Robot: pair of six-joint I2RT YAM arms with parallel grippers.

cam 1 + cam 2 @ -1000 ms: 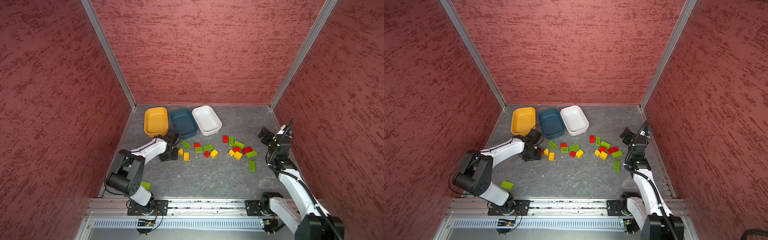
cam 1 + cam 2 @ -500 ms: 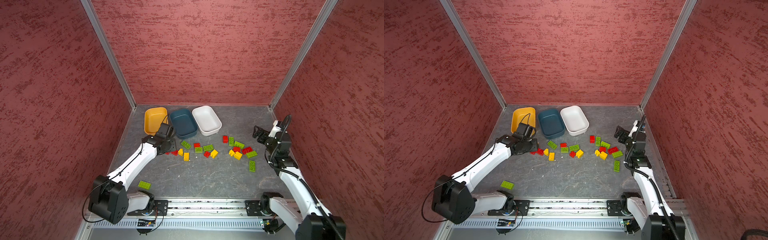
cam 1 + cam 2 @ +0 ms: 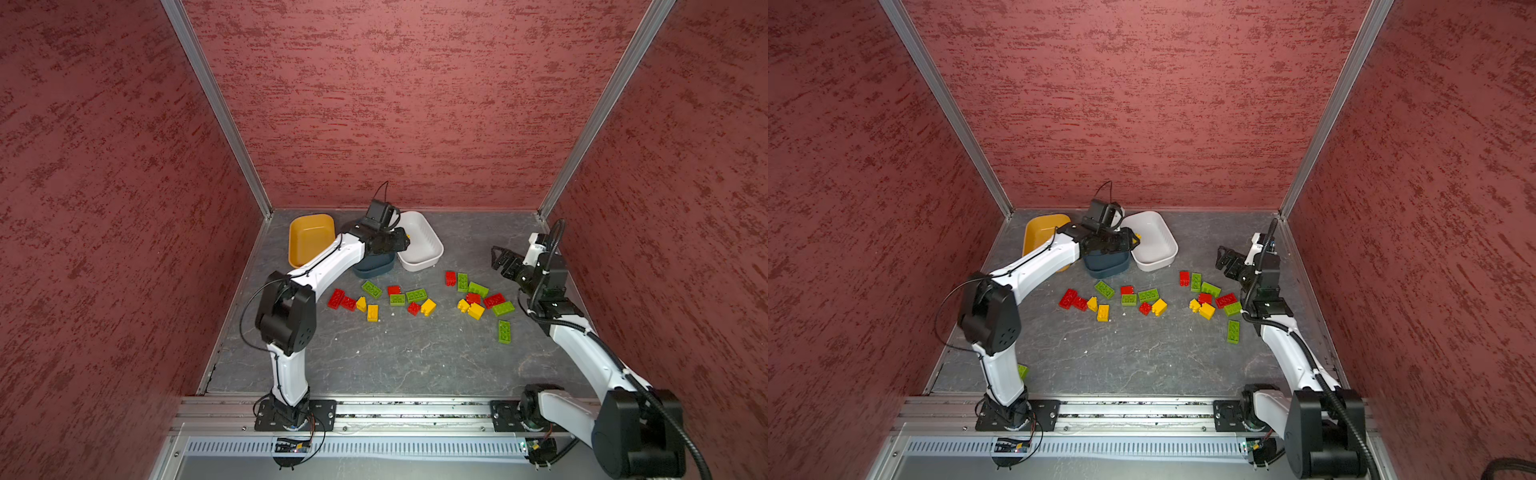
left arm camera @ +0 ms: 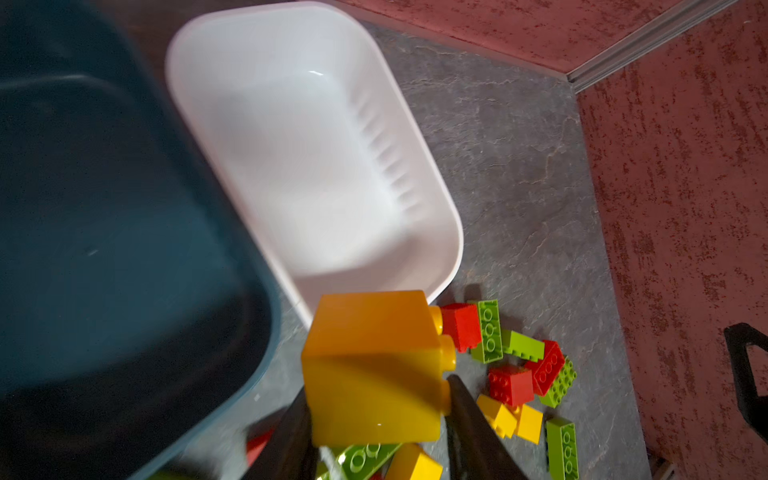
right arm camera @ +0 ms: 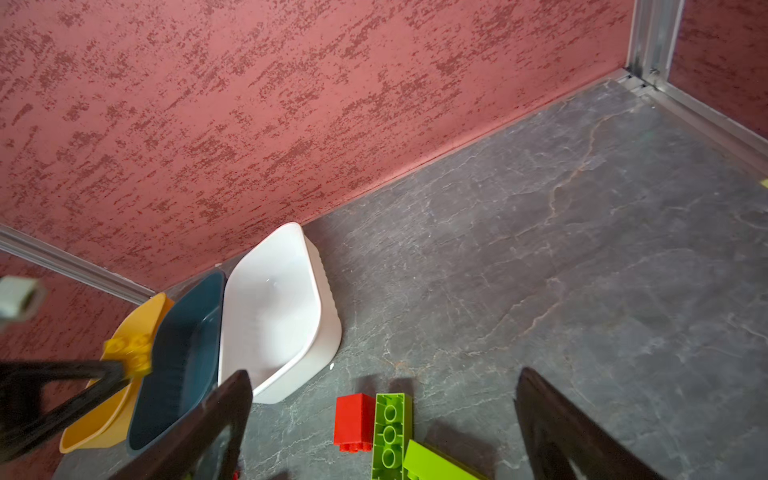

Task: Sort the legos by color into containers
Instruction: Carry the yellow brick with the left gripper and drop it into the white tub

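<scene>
The yellow lego would drop onto the white tub's rim, so my left gripper should move it about 7 cm down and about 6 cm outward before releasing it.
My left gripper (image 3: 402, 242) is shut on a yellow lego (image 4: 374, 365) and hangs above the seam between the teal tub (image 3: 374, 268) and the white tub (image 3: 424, 249). The brick sits between the dark fingers (image 4: 465, 407) in the left wrist view. The mustard tub (image 3: 309, 241) stands left of the teal one; the mustard and white tubs look empty. Red, green and yellow legos (image 3: 399, 299) lie scattered on the grey floor in front of the tubs. My right gripper (image 5: 386, 386) is open above a red brick (image 5: 353, 419) and a green brick (image 5: 390, 432), holding nothing.
A lone green brick (image 3: 504, 331) lies near the right arm. Another green brick (image 3: 1022, 371) peeks out behind the left arm's base. Red walls enclose the floor on three sides, and an aluminium rail (image 3: 395, 409) runs along the front.
My left gripper rose off the floor with the yellow lego and swung back and right to the tubs. My right gripper shifted left toward the right-hand bricks, staying open.
</scene>
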